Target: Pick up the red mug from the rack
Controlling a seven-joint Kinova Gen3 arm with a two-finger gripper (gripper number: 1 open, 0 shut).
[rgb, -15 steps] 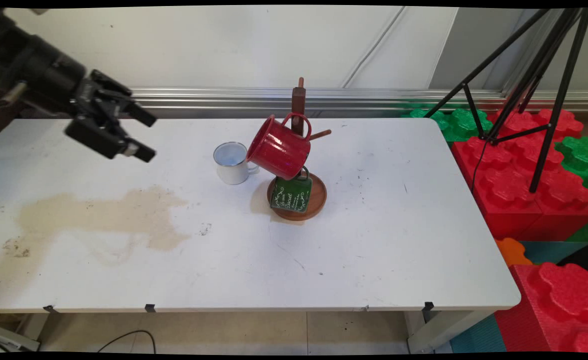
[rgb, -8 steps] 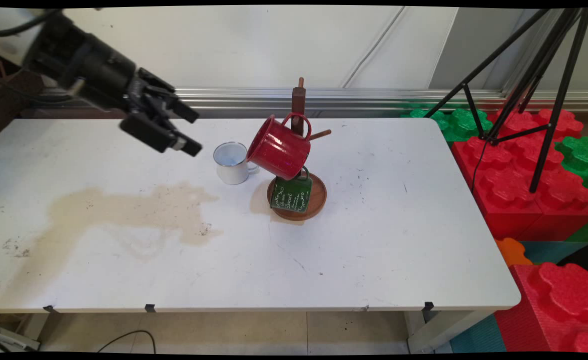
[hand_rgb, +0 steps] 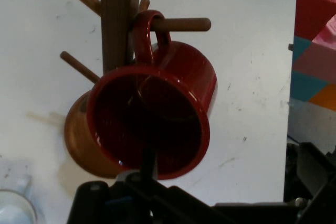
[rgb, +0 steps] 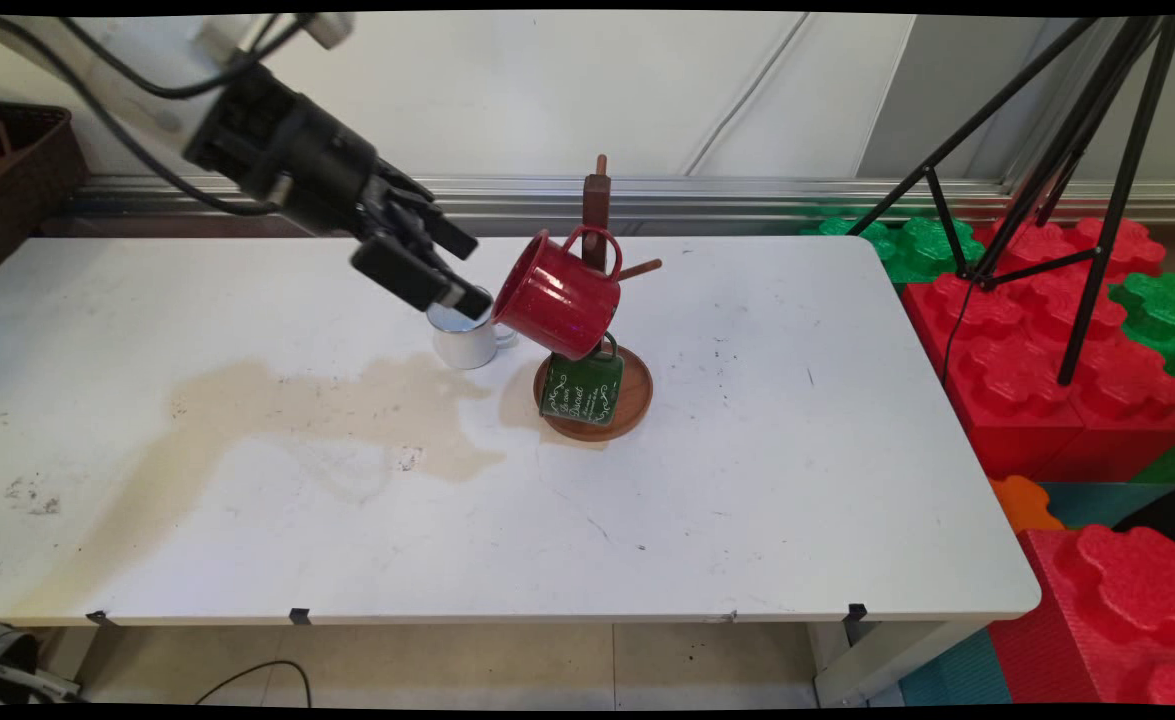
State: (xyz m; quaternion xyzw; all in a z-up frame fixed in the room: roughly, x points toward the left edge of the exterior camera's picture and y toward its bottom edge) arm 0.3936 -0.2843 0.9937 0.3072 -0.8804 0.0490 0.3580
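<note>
The gripper grabs the red mug by its rim (rgb: 502,314) next, to lift it off the mug's wooden peg (rgb: 643,269).
My black gripper (rgb: 467,272) hangs open and empty just above the white enamel mug (rgb: 464,343), its lower fingertip over the mug's rim. Right beside it, the red mug (rgb: 557,295) hangs by its handle on a peg of the wooden mug tree (rgb: 596,205), mouth tilted toward the gripper. In the hand view the red mug (hand_rgb: 157,119) fills the middle with its open mouth facing me. The wooden post (hand_rgb: 118,19) stands behind it and the white mug (hand_rgb: 16,211) shows at the lower left. A green mug (rgb: 582,388) hangs low over the tree's round base (rgb: 639,400).
A tan, shadow-like patch (rgb: 327,405) spreads over the table's left half. A black tripod (rgb: 1082,170) stands right of the table over red and green foam blocks (rgb: 1047,370). A brown basket (rgb: 22,170) sits at the far left by the wall rail.
The gripper has swept rightward from the table's left side to above the white mug, close to the red mug. The tan patch has shifted right with it. The mugs have not moved.
</note>
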